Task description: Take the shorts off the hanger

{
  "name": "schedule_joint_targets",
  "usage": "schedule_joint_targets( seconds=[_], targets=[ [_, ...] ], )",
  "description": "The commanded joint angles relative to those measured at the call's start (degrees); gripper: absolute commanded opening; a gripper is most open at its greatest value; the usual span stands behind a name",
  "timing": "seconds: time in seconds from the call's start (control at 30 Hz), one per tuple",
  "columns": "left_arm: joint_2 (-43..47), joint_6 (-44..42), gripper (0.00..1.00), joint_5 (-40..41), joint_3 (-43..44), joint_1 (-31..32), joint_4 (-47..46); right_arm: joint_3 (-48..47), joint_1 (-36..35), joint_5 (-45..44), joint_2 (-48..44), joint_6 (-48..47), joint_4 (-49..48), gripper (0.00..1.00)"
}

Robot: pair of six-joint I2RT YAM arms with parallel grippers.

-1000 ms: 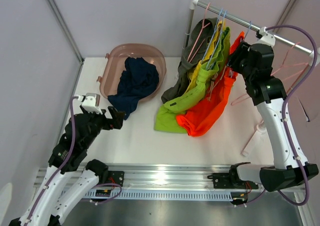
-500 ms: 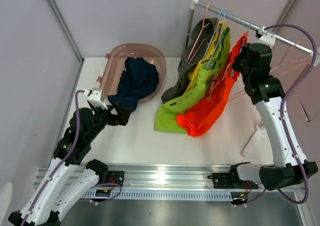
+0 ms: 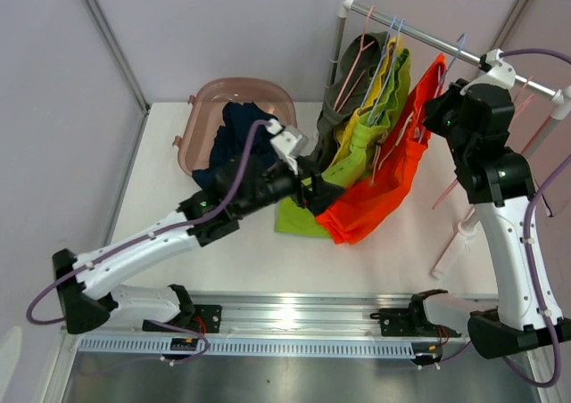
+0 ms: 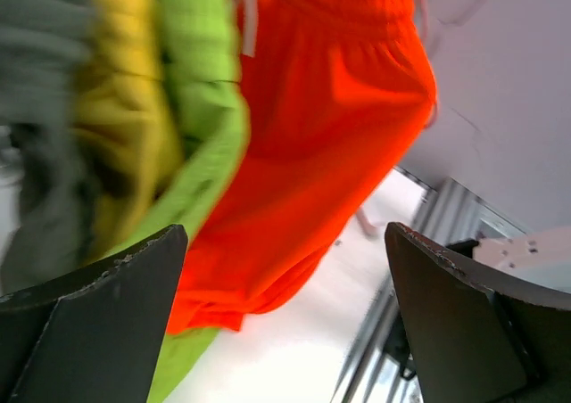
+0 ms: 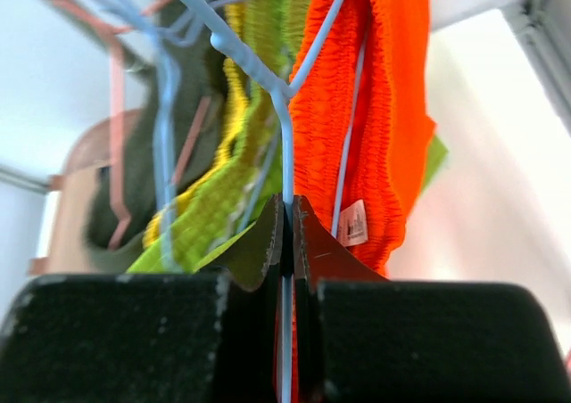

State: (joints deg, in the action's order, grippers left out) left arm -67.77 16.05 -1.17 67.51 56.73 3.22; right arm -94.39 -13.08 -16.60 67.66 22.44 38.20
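Observation:
The orange shorts need to come off the blue hanger (image 5: 287, 144), so my left gripper needs to grab the side cloth below the waistband (image 5: 408, 134) of the shorts next.
Orange shorts (image 3: 384, 185) hang on a light blue hanger (image 5: 287, 144) at the rail (image 3: 419, 33), beside lime green (image 3: 357, 149), yellow (image 3: 379, 82) and olive-grey shorts (image 3: 335, 122). Navy shorts (image 3: 234, 144) lie in the pink basin (image 3: 201, 109). My right gripper (image 5: 289, 209) is shut on the blue hanger's wire just below its neck; it also shows in the top view (image 3: 446, 109). My left gripper (image 3: 317, 189) is open and empty, reaching up to the lower hem of the orange shorts (image 4: 330, 127) and green shorts (image 4: 201, 109).
Empty pink hangers (image 3: 526, 122) hang further right on the rail. The rack's upright pole (image 3: 339, 37) stands at the back, and its white foot (image 3: 455, 242) rests on the table at the right.
My left arm has swung far right from beside the basin to the hanging shorts. My right gripper has moved right and up with the blue hanger, pulling the orange shorts away from the others.

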Motion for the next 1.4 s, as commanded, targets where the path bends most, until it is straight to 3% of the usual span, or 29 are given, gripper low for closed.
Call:
schedule_joint_targets(
  seconds=[0.0,0.3,0.6,0.67,0.83,0.87,0.9,1.1,1.37],
  targets=[
    [-4.8,-0.8,0.99,-3.5,3.9,3.2,-10.2,-5.1,-0.8,3.8,-3.8,2.9,-2.5,0.00],
    [-16.4,-3.2,0.99,-8.6,11.1,10.9,-15.3,-4.8,-2.0,5.2,-5.9,4.4,-1.8,0.00],
    [-23.1,-3.0,0.99,-9.0,15.0,11.6,-15.9,-0.8,-2.0,6.0,-8.2,5.3,-2.3,0.00],
    [-24.5,-3.2,0.95,-8.4,15.3,11.6,-15.8,-1.1,-2.1,5.9,-8.7,5.2,-2.1,0.00],
    [-27.9,-2.6,0.41,-6.9,16.5,11.6,-16.6,-3.3,-2.0,5.3,-9.2,4.9,-0.5,0.00],
    [-28.1,-2.4,0.12,-6.7,16.5,11.6,-16.8,-3.9,-2.1,5.1,-9.2,4.9,-0.2,0.00],
    [-28.2,-2.0,0.01,-5.5,16.6,11.6,-16.7,-4.0,-2.1,4.9,-9.1,4.7,0.0,0.00],
    [-21.3,-0.1,0.00,-1.1,14.2,13.6,-12.3,-3.7,-2.0,3.7,-8.9,4.1,0.4,0.00],
    [-3.5,-0.2,0.00,13.1,-6.1,28.1,-11.7,-4.7,-1.9,1.7,-6.8,2.6,0.3,0.00]
  ],
)
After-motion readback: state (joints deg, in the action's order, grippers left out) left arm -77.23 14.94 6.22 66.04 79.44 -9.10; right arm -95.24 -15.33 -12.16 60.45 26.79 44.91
